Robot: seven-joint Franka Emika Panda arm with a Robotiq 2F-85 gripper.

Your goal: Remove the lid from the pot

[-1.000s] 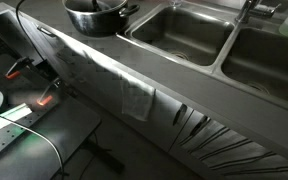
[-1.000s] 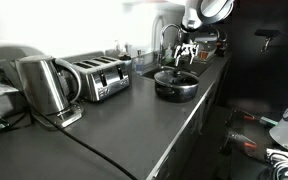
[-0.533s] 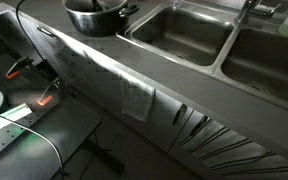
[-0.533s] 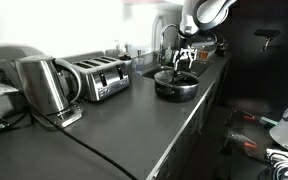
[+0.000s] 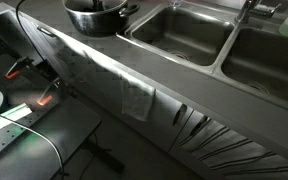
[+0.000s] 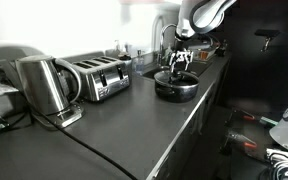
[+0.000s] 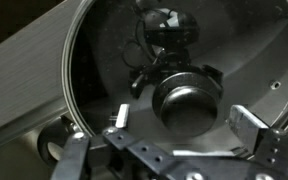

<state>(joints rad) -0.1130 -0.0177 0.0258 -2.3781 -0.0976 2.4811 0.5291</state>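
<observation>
My gripper closes on the knob now, since the knob (image 6: 175, 73) (image 7: 187, 107) sits between both fingers.
The pot (image 5: 96, 17) is round and dark grey with a shiny rim and a short side handle. It stands on the dark counter beside the sink in both exterior views (image 6: 175, 84). A glass lid (image 7: 114, 70) with a round dark knob (image 7: 187, 103) covers it in the wrist view. My gripper (image 7: 180, 124) is open, right above the lid, with one finger on each side of the knob and not touching it. In an exterior view the gripper (image 6: 180, 61) hangs just over the pot.
Two steel sink basins (image 5: 180, 32) lie beside the pot, with a tap (image 6: 165, 37) behind. A toaster (image 6: 99, 77) and a steel kettle (image 6: 45, 86) stand further along the counter (image 6: 124, 125). A towel (image 5: 137, 99) hangs on the cabinet front, below the counter's edge.
My gripper has come down towards the pot in an exterior view. The pot and lid have not moved.
</observation>
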